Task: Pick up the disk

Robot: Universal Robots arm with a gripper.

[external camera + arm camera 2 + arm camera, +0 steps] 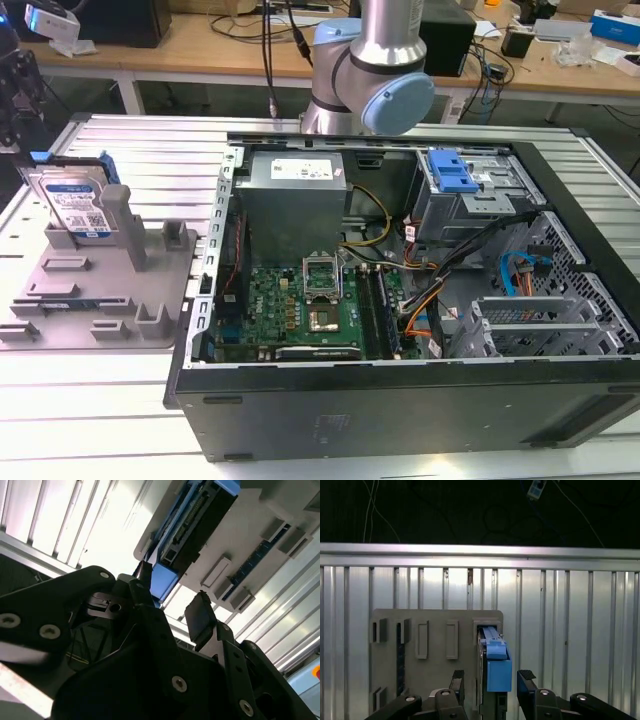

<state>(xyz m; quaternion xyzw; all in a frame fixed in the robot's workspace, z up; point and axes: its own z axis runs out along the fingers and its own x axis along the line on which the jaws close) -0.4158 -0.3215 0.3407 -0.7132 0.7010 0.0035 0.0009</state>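
My gripper should first lower its fingers and then close on the disk's blue bar (499, 675) in the grey fixture (437, 667). It isn't time to close yet: its fingers are above the blue bar.
The disk (72, 205) stands on edge in a slot of the grey fixture (100, 300), at the exterior view's left. It is silver with a white-and-blue label and blue rails. In the first wrist view its blue-railed edge (494, 665) points up at the camera. My gripper (491, 680) is open just above it, with one black finger (457, 680) on each side and a gap on both sides. The second wrist view shows the disk (192, 535) end-on beyond the gripper (172, 600), with the fingertips (199, 614) apart and not touching it.
An open computer case (400, 300) lies right of the fixture, showing its motherboard, cables and a blue-handled drive cage (450, 172). The arm's base (375, 70) stands behind the case. Upright posts (118, 215) rise from the fixture beside the disk. Everything rests on a ribbed aluminium table (570, 630).
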